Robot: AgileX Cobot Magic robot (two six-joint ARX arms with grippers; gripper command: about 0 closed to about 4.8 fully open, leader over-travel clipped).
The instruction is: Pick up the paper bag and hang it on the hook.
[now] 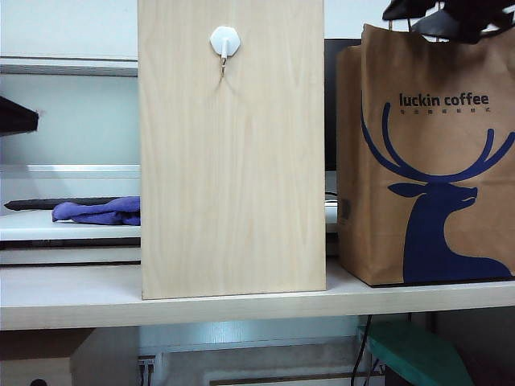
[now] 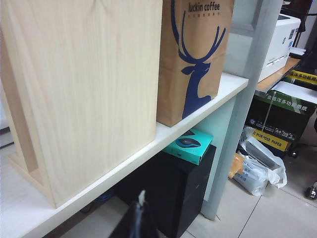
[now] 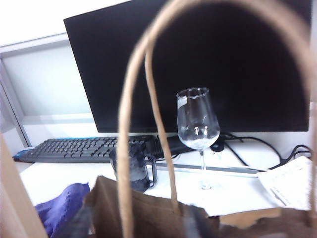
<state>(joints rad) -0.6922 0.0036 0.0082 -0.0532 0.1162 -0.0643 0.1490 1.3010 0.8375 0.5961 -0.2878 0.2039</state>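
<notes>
I need to grab the paper bag by its twisted handle with my right gripper next, so that I can hang the bag on the white hook.
The brown paper bag (image 1: 434, 161) with the blue deer head stands upright on the shelf, right of the light wooden board (image 1: 233, 161). The small white hook (image 1: 225, 40) sits high on that board. My right gripper (image 1: 451, 18) hangs at the bag's top by its handles. In the right wrist view the twisted handles (image 3: 126, 124) loop up close to the camera. My right gripper (image 3: 136, 223) is open there, with blurred dark fingers (image 3: 81, 220) either side of the bag's rim (image 3: 148, 213). My left gripper (image 2: 138, 220) is raised above the shelf's level at the left edge, shut and holding nothing, away from bag (image 2: 195, 54) and board (image 2: 84, 89).
Behind the bag are a black monitor (image 3: 198, 59), a wine glass (image 3: 198, 119), a dark mug (image 3: 132, 168) and a keyboard (image 3: 74, 148). A purple cloth (image 1: 96, 211) lies left of the board. A teal box (image 2: 188, 145) sits under the shelf (image 1: 241, 310).
</notes>
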